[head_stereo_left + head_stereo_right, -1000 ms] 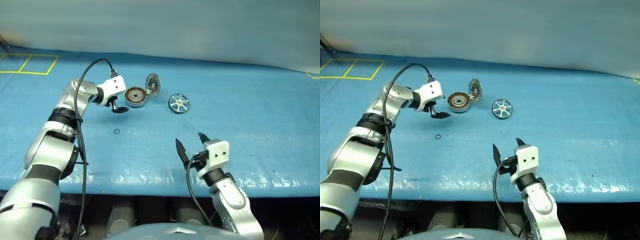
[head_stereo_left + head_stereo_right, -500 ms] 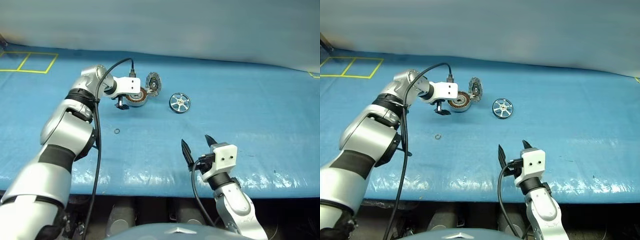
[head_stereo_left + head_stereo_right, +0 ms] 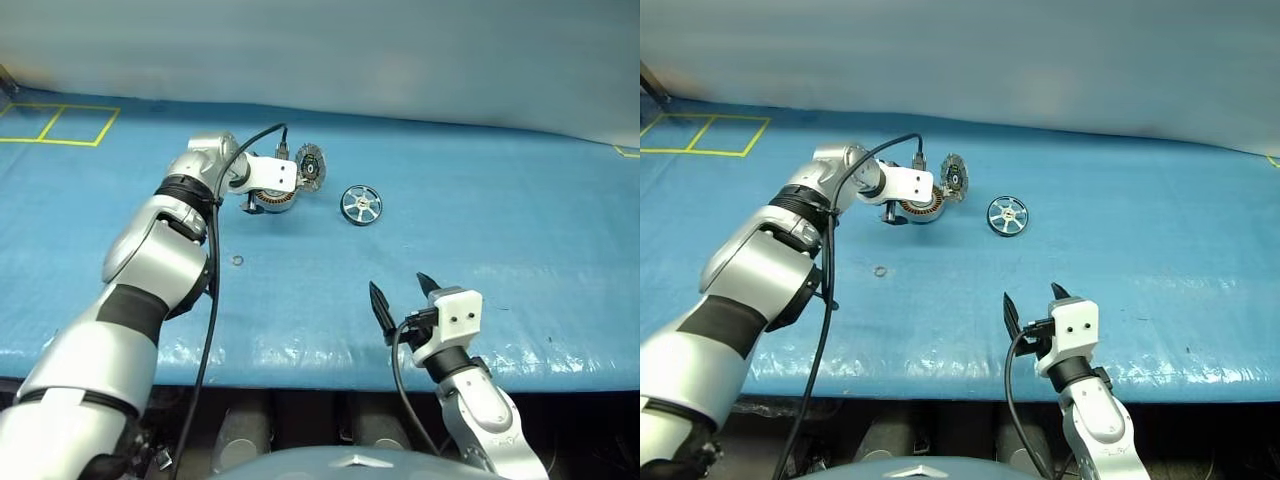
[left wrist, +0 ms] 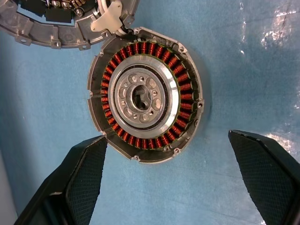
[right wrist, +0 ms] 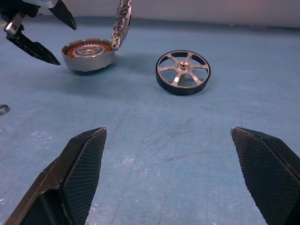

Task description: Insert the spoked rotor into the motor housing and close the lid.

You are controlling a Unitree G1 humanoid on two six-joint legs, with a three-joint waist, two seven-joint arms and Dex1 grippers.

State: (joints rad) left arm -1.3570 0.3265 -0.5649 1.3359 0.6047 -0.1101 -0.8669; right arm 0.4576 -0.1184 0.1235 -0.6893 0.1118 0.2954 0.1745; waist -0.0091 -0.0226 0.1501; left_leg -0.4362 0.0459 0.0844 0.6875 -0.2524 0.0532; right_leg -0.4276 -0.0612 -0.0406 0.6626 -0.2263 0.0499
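The left gripper isn't ready to close on the housing's side [image 4: 200,105] yet and should come down first: in the left wrist view its fingers are above that side and don't reach the housing's rim [image 4: 176,151].
The motor housing [image 4: 145,93] lies open on the blue table, showing its copper windings and silver centre. Its lid [image 3: 308,166] stands upright on the hinge at the far edge, with the dark inner face showing. My left gripper [image 4: 173,183] hangs open just above the housing's left side, pointing steeply down, its fingers [image 4: 84,187] spread narrower than the housing and touching nothing. The spoked rotor [image 3: 358,205] lies flat to the right of the housing, also seen as rotor [image 5: 183,72]. My right gripper [image 3: 403,300] is open and empty near the table's front edge, well short of the rotor.
A small dark ring [image 3: 237,262] lies on the blue table cover [image 3: 520,230] in front of the housing. Yellow tape squares [image 3: 60,125] mark the far left. A pale wall runs along the back, and the table's front edge lies just behind my right gripper.
My left gripper has swung right from beside the housing to over it, and its wrist has rolled. Housing, lid and rotor have not moved.
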